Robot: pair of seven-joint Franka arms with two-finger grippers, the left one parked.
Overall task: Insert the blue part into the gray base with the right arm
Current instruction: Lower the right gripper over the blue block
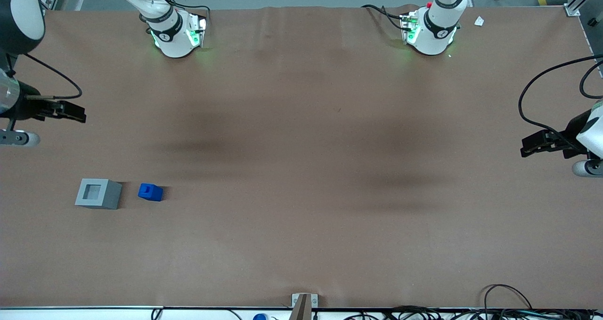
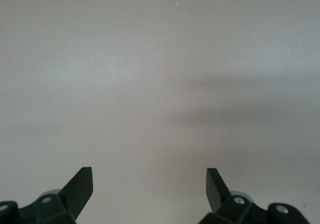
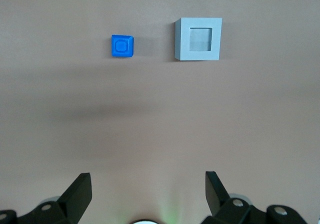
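Note:
The blue part has a short rounded stub (image 1: 147,187) with sloping edges on top, so my right gripper needs to grab the blue part by its flat facing sides next.
The gray base (image 1: 98,193) stands on the brown table toward the working arm's end, its square recess facing up. The blue part (image 1: 150,192) lies on the table beside it, a short gap apart, on the side toward the parked arm, stub face up. My right gripper (image 1: 77,113) hangs above the table, farther from the front camera than both blocks and well apart from them. It is open and empty. The right wrist view shows the blue part (image 3: 122,46) and the gray base (image 3: 198,39) ahead of the open gripper (image 3: 148,184), with bare table between.
The two arm bases (image 1: 176,32) (image 1: 431,30) stand at the table's edge farthest from the front camera. A small bracket (image 1: 304,303) and loose cables (image 1: 509,299) sit at the edge nearest the camera. A white scrap (image 1: 479,21) lies near the parked arm's base.

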